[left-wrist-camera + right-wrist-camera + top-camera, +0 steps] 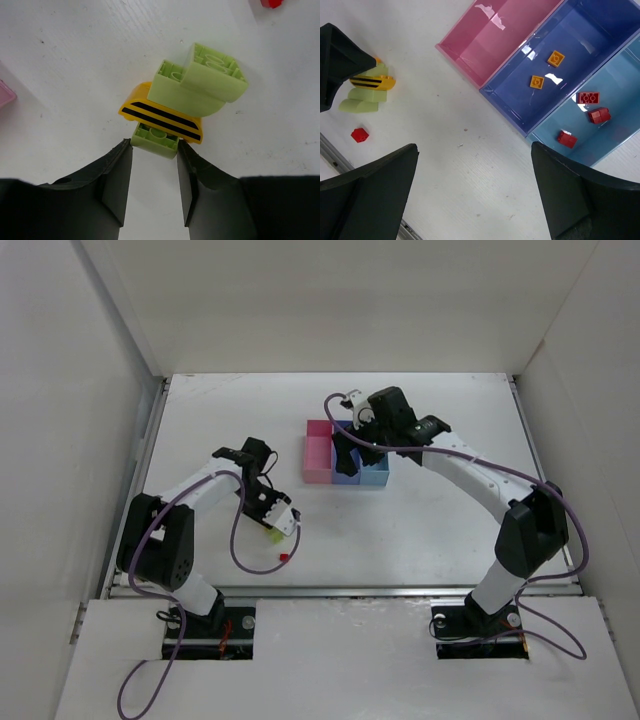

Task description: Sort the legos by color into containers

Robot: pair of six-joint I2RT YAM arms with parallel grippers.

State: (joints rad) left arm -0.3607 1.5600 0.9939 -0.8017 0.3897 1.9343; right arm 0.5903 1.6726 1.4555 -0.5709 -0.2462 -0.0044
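My left gripper would bring up the whole clump [200, 85] joined to the small green end brick if I lifted it now, because its fingers pinch that brick.
The yellow-green clump [200, 85] with a striped yellow piece is held up off the white table. My left gripper [155, 150] has both fingertips against the sides of the clump's small green end brick; it is shut on it. The clump also shows in the top view [272, 534] and the right wrist view [367, 92]. One loose red lego [359, 134] lies beside it. The pink bin [490, 45] is empty. The blue-violet bin [590, 30] holds two orange legos [556, 58]. The light blue bin [620, 85] holds three red legos [588, 97]. My right gripper [474, 150] is wide open and empty above the table near the bins.
The joined tray [318, 452] sits mid-table under my right gripper [345, 455]. The loose red lego [285, 557] lies near the table's front metal rail [340, 590]. White walls enclose the table on three sides.
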